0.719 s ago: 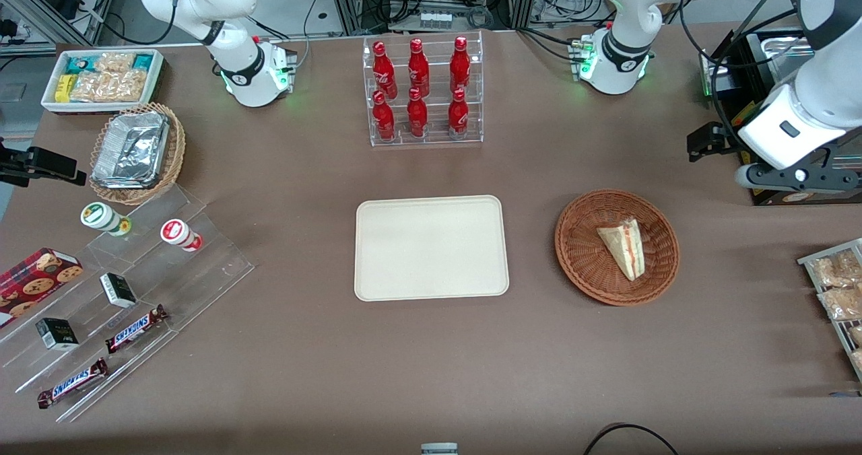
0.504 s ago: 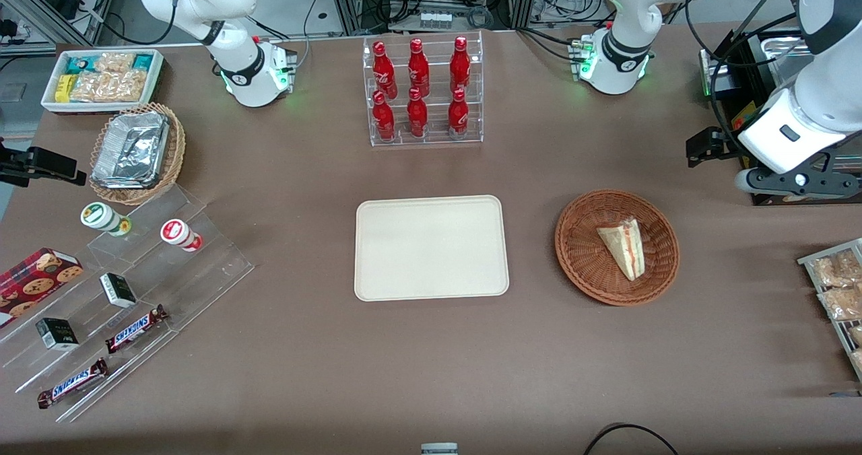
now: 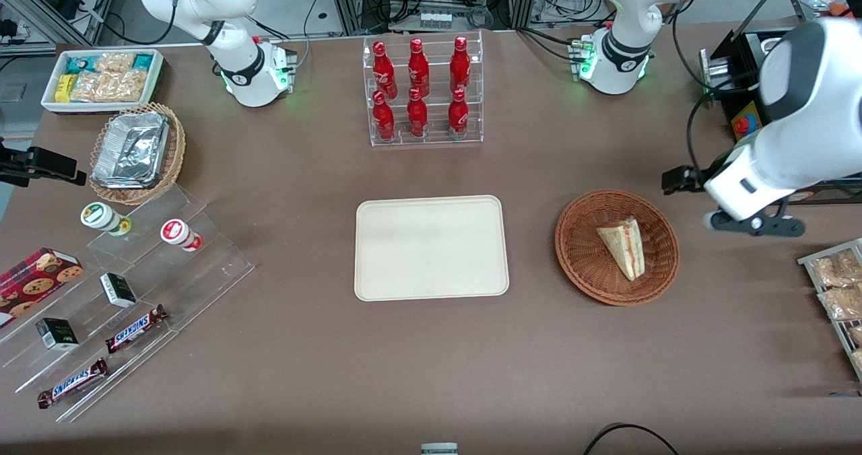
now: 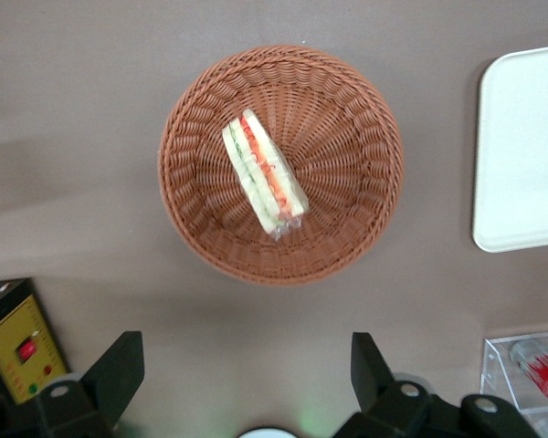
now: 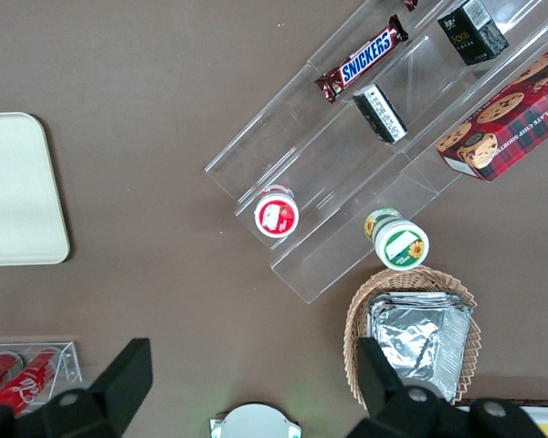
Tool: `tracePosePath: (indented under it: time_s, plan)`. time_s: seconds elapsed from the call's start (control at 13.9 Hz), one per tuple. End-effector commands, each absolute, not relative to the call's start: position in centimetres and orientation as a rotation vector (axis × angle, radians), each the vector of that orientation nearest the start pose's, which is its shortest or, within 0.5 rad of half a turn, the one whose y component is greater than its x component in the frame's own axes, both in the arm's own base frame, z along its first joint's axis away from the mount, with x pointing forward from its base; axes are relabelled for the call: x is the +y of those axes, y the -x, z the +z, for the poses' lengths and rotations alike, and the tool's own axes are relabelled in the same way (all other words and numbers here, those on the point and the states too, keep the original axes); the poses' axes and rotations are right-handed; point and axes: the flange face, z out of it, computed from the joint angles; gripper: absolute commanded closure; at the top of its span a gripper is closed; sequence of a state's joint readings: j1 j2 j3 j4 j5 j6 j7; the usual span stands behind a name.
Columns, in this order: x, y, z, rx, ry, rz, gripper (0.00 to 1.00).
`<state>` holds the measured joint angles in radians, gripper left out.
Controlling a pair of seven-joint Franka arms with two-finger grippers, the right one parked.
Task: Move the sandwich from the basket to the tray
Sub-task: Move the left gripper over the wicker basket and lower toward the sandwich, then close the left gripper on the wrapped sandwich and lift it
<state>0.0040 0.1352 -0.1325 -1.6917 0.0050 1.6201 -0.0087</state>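
Note:
Next, my left gripper will grab the sandwich by its end with the crinkled clear wrap [image 3: 613,234] to place the sandwich on the cream tray [image 3: 431,248].
The sandwich [image 3: 623,246] is a clear-wrapped wedge with red and green stripes, lying in the round reddish-brown wicker basket [image 3: 580,260]. The cream tray [image 3: 431,248] lies flat beside the basket, toward the parked arm's end, with nothing on it. My left gripper [image 3: 754,225] hangs high above the table just off the basket's rim, toward the working arm's end. In the left wrist view the gripper [image 4: 245,365] is open and empty, with the basket [image 4: 347,237], the sandwich [image 4: 263,173] and a tray corner [image 4: 525,155] in sight.
A clear rack of red bottles [image 3: 423,91] stands farther from the front camera than the tray. A black box with a red button [image 3: 741,125] sits close to my arm. A rack of snack packets [image 3: 835,287] is at the working arm's end. Acrylic steps with snacks [image 3: 135,287] are at the parked arm's end.
My left arm has moved lower, with barely any sideways movement. The sandwich, basket and tray have not moved.

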Motion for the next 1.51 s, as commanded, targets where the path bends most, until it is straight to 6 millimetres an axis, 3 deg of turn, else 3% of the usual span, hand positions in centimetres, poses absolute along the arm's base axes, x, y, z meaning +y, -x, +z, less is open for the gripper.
tracePosePath:
  time_s: [0.0,0.29,0.43,0.94,1.22,1.44]
  plan:
    - [-6.9,-55.7,45.5,0.191,3.128,0.255,0.00]
    - [-6.6,-53.2,38.5,0.154,3.139,0.092,0.00]
    - [-6.6,-52.6,36.3,0.083,3.147,0.028,0.00]
    - [-7.3,-52.3,32.8,-0.569,3.112,-0.051,0.00]
    - [-8.8,-52.4,31.2,-0.804,3.073,-0.072,0.00]
    - [-9.2,-52.2,29.8,-0.768,3.058,-0.081,0.00]
